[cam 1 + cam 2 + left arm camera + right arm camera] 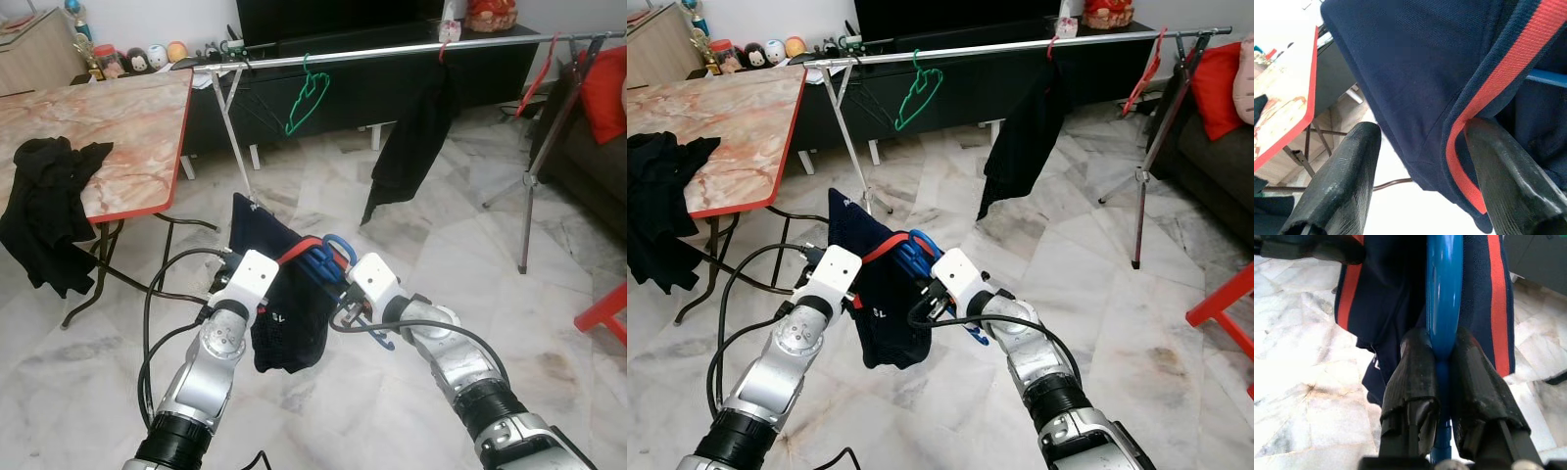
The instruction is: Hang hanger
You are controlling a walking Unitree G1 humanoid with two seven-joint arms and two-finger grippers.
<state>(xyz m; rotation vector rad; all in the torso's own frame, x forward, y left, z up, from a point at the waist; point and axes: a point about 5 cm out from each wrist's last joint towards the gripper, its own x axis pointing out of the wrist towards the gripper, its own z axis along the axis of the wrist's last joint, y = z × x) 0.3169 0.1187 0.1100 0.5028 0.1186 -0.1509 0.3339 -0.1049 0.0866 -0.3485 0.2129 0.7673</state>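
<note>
The red-trimmed edge of the navy shirt (287,318) is open while the rest hangs slack, so my left gripper needs to grab that red-trimmed edge (297,250) next.
A blue hanger (325,257) carries a navy shirt (287,318) with red trim, held low over the marble floor in front of me. My right gripper (1442,346) is shut on the hanger's blue bar (1444,293). My left gripper (1422,142) is open at the shirt's left side, and the red-trimmed edge (1498,88) lies against one finger (1508,171). The long metal clothes rail (392,51) crosses the room beyond, at some distance from both grippers.
On the rail hang a green hanger (306,98), a black garment (411,147) and a red hanger (537,83). A marble-topped table (127,147) with black clothes (44,211) stands left. Cables (157,294) loop from my arms above the floor. A red stool (607,308) is at right.
</note>
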